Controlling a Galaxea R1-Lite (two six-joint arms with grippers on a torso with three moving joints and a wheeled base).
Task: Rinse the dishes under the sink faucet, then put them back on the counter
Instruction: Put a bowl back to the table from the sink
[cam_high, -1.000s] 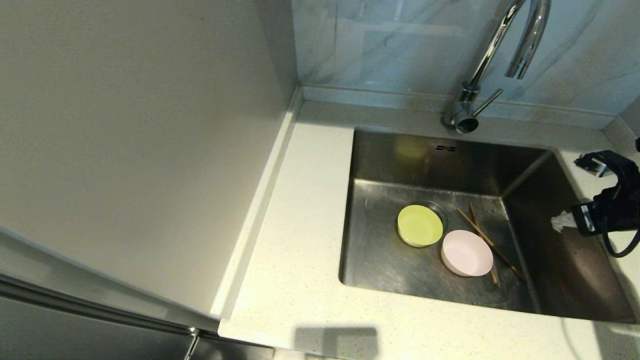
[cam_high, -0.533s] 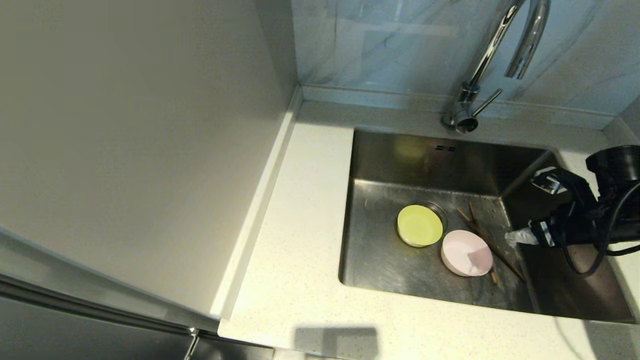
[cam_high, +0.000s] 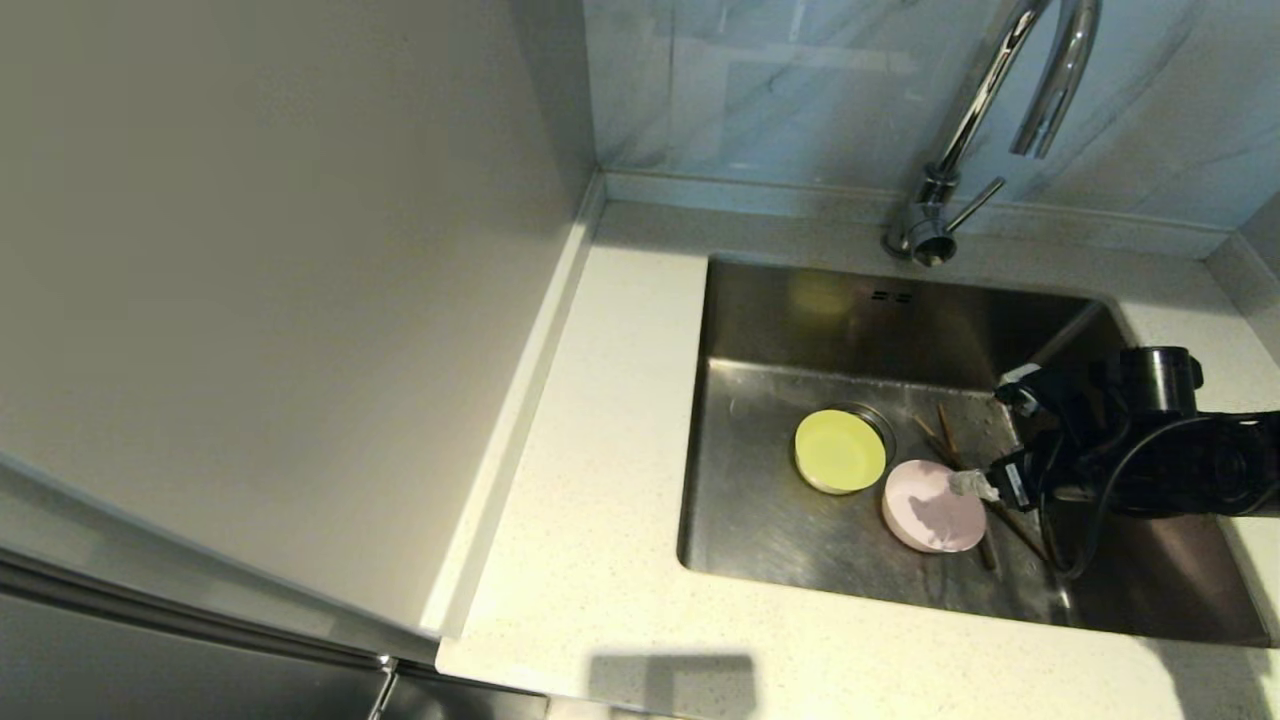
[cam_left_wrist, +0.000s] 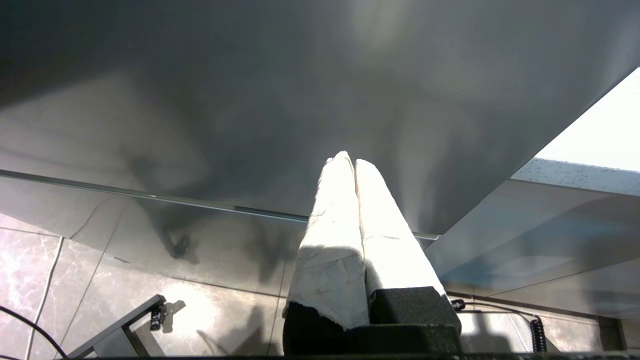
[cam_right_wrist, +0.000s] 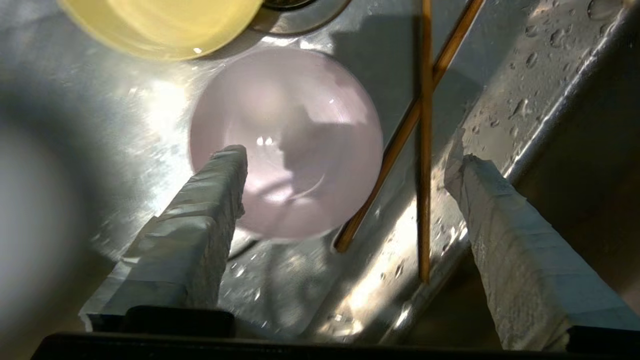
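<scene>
My right gripper grabs the pale pink bowl by its rim (cam_high: 984, 521) (cam_right_wrist: 380, 159) next, to put it back on the counter.
A pale pink bowl (cam_high: 932, 507) and a yellow-green bowl (cam_high: 840, 450) sit on the floor of the sink (cam_high: 900, 320), the yellow-green one over the drain. The chopsticks (cam_high: 943, 428) lie crossed just right of the pink bowl. My right gripper (cam_high: 988, 433) hangs open inside the sink above the pink bowl's right edge and the chopsticks, holding nothing. In the right wrist view the gripper (cam_right_wrist: 348, 157) straddles the pink bowl (cam_right_wrist: 285, 140) and the chopsticks (cam_right_wrist: 425, 150), one finger (cam_right_wrist: 220, 180) over the bowl. My left gripper (cam_left_wrist: 347, 160) is shut and parked low by a grey panel.
The chrome sink faucet (cam_high: 990, 90) rises behind the sink, its spout high over the back right. The speckled counter (cam_high: 620, 450) runs left of and in front of the basin. A grey wall panel (cam_high: 250, 300) stands on the left.
My right arm has swung left from the sink's right rim into the basin, down over the pink bowl and chopsticks, and its fingers have spread wider. The dishes have not moved.
</scene>
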